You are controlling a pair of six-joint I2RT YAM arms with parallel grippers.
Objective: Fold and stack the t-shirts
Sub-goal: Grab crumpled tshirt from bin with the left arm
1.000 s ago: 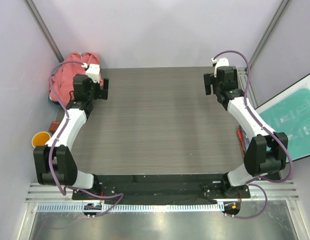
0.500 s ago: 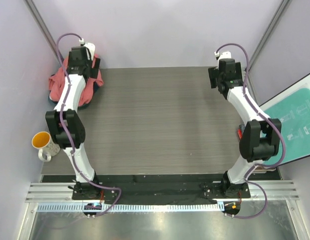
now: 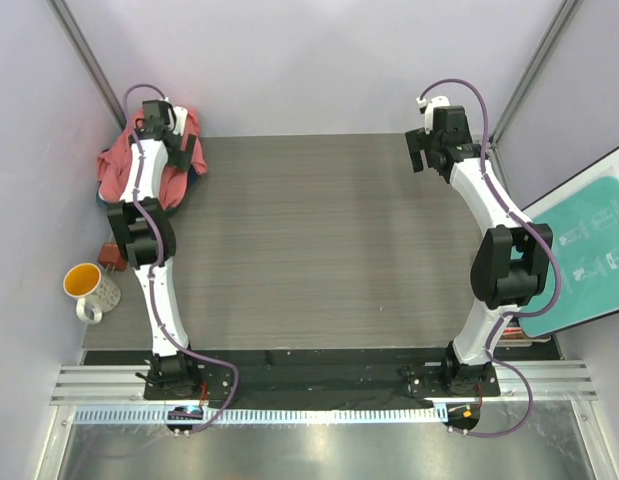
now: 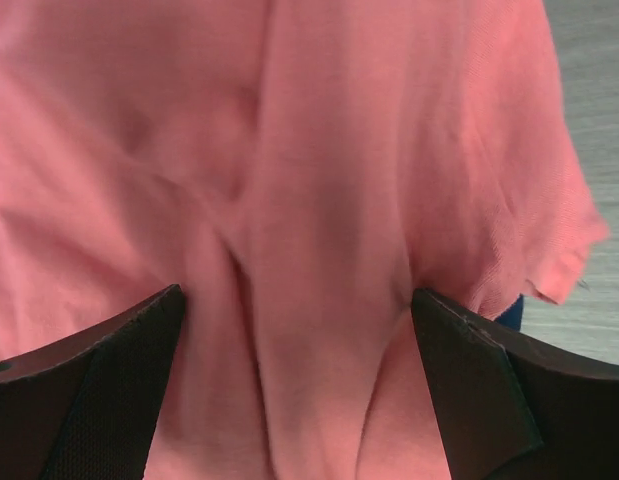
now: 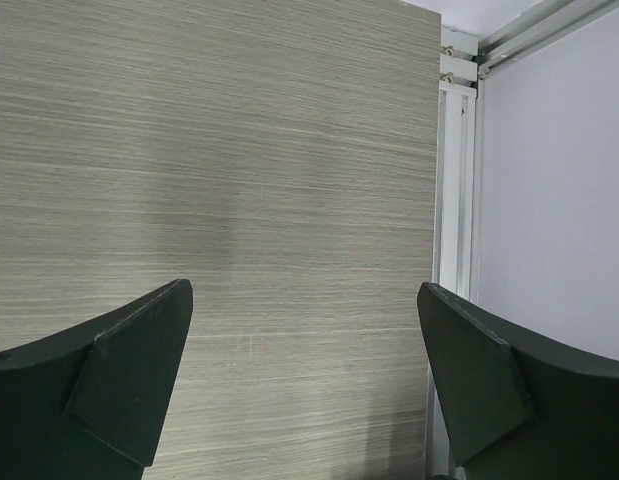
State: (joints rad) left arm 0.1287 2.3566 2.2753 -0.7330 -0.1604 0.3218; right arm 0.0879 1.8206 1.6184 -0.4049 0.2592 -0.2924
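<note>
A raised fold of the coral-red t-shirt lies between my left gripper's open fingers, so it is time to close now. Closing now would catch the fold.
A crumpled coral-red t-shirt (image 3: pixel 117 170) lies in a heap at the table's far left corner, partly over the left edge. It fills the left wrist view (image 4: pixel 319 180), with a sliver of a dark navy bin (image 4: pixel 511 312) under its right hem. My left gripper (image 3: pixel 173 150) hangs right above the heap, jaws wide open with the red cloth between and below them (image 4: pixel 299 330). My right gripper (image 3: pixel 421 158) is open and empty over bare table at the far right corner (image 5: pixel 304 330). No white t-shirt shows.
An orange-lined mug (image 3: pixel 87 288) stands on the table at its left edge. A teal sheet (image 3: pixel 589 240) leans at the right. The dark wood-grain table (image 3: pixel 319 250) ends at a metal rail (image 5: pixel 454 200) by the right wall.
My left arm has stretched to the far left corner and now sits over the red t-shirt. My right gripper has moved slightly toward the far right corner.
</note>
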